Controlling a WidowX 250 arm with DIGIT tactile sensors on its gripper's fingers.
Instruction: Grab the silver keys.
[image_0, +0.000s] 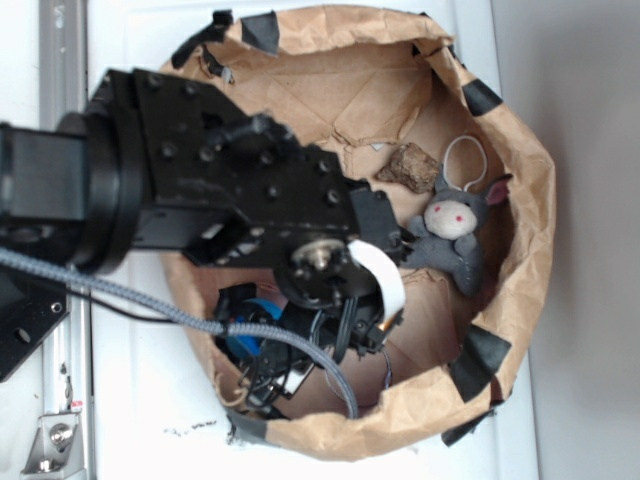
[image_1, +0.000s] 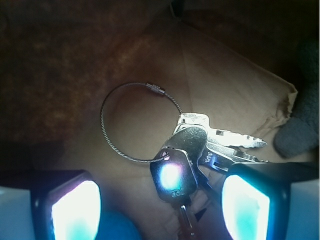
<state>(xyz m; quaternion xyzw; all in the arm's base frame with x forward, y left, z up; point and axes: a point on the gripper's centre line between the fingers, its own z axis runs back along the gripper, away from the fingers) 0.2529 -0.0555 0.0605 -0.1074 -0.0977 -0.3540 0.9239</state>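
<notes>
The silver keys have their heads beside the wire ring. My gripper next needs to grab the keys by those heads to pick them up.
In the wrist view the silver keys (image_1: 192, 152) lie on the brown paper floor, fanned on a thin wire ring (image_1: 131, 122). My gripper (image_1: 160, 205) is open and low over them. Its two glowing pads (image_1: 75, 212) stand left and right of the bunch, and the right pad sits against the key blades. Nothing is held. In the exterior view my gripper (image_0: 330, 335) is down inside the paper bowl (image_0: 520, 270) at its near left, and the arm hides the keys there.
A blue ball (image_0: 248, 335) lies right by my gripper and shows at the bottom of the wrist view (image_1: 117, 227). A brown rock-like lump (image_0: 407, 166) and a grey plush donkey (image_0: 455, 225) lie at the bowl's far right. The bowl's paper walls rise all round.
</notes>
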